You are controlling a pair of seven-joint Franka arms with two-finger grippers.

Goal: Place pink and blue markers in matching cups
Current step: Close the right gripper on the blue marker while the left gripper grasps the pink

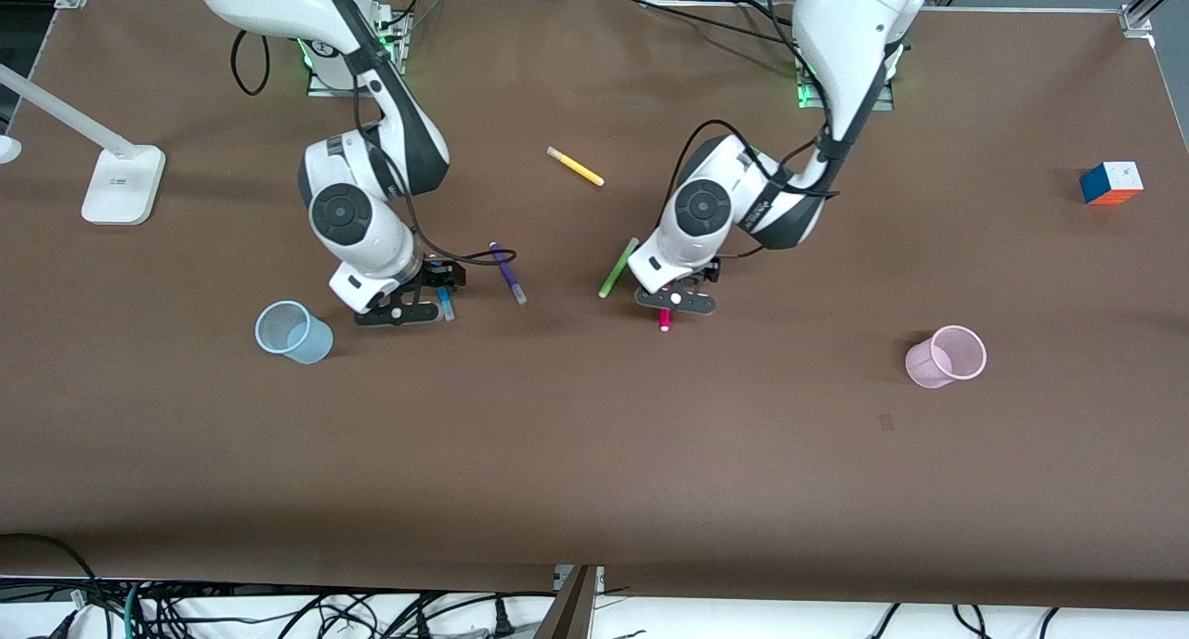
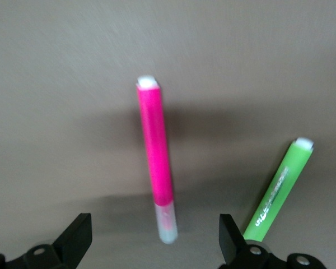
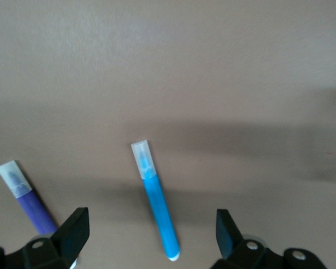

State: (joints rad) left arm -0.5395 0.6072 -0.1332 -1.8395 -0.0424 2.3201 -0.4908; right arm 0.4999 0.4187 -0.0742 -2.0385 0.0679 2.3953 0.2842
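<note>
I should next grab the marker by its pale end [image 2: 166,223] with my left gripper. That keeps the pink marker's white-tipped end [image 2: 147,83] free to go into the pale pink cup.
The sky-blue marker [image 1: 447,305] lies flat on the brown table, and my right gripper [image 1: 399,314] hangs open low over it. In the right wrist view the blue marker [image 3: 157,204] lies between the spread fingers of the right gripper [image 3: 151,232], untouched. The pink marker [image 1: 665,319] lies flat under my open left gripper [image 1: 675,302]. In the left wrist view the pink marker [image 2: 155,151] points its pale end between the fingers of the left gripper [image 2: 155,238]. The pale blue cup [image 1: 295,332] stands toward the right arm's end. The pale pink cup [image 1: 946,357] stands toward the left arm's end.
A dark purple marker [image 1: 507,272] lies beside the blue one, and a lime-green marker [image 1: 618,267] beside the pink one. A yellow marker [image 1: 575,166] lies farther from the front camera. A colour cube [image 1: 1111,183] and a white lamp base [image 1: 123,184] sit near the table's ends.
</note>
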